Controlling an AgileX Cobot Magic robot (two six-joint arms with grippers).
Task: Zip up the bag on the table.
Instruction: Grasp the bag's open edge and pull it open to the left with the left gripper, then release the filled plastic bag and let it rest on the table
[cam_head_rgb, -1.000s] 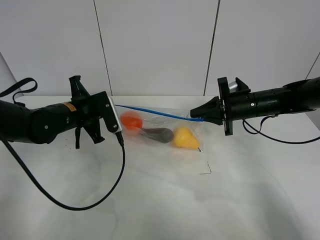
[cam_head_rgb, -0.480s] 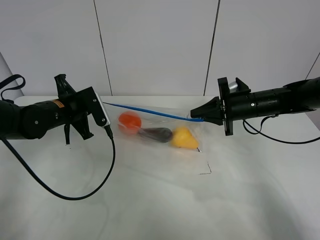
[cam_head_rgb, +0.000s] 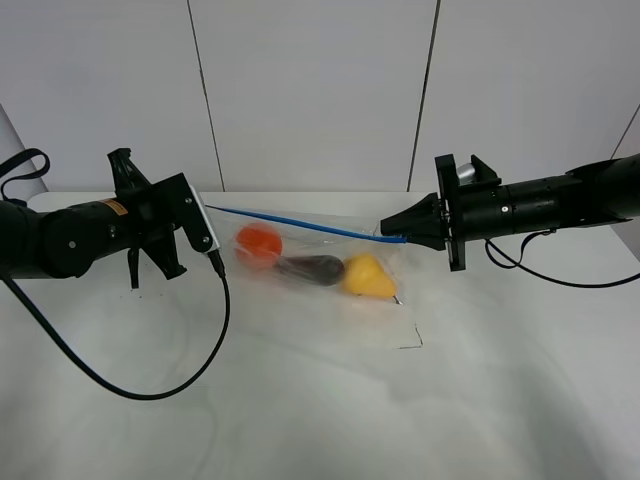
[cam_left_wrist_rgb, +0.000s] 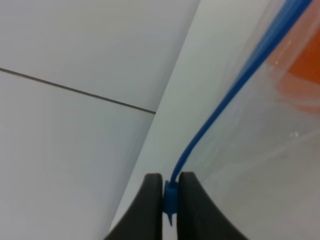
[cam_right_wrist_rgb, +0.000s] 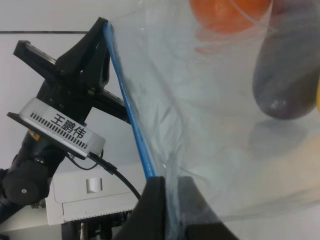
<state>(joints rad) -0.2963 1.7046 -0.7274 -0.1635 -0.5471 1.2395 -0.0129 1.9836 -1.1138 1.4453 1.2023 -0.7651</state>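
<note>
I should open my left gripper now and let go of the zipper's slider, because only the zipper's short tip (cam_left_wrist_rgb: 170, 220) is left past the slider in my fingers.
The clear crinkly bag (cam_head_rgb: 330, 290) hangs over the white table (cam_head_rgb: 320, 400), stretched between both grippers by its blue zipper strip (cam_head_rgb: 300, 224). An orange item (cam_head_rgb: 260, 242), a dark grey item (cam_head_rgb: 312, 268) and a yellow item (cam_head_rgb: 366, 277) show through it. My left gripper (cam_head_rgb: 207, 208) is shut on the strip's left end, where the blue slider (cam_left_wrist_rgb: 170, 198) sits between the fingers. My right gripper (cam_head_rgb: 392, 234) is shut on the strip's right end (cam_right_wrist_rgb: 169, 210). The strip (cam_right_wrist_rgb: 129, 107) runs across to the left arm (cam_right_wrist_rgb: 65, 125).
A black cable (cam_head_rgb: 170, 385) from the left arm loops over the table at the front left. A second cable (cam_head_rgb: 560, 277) trails from the right arm at the right. White wall panels (cam_head_rgb: 310, 90) stand behind the table.
My left gripper has slid left along the zipper strip from beside the orange item to the strip's left end, then held still. The right gripper has not moved.
</note>
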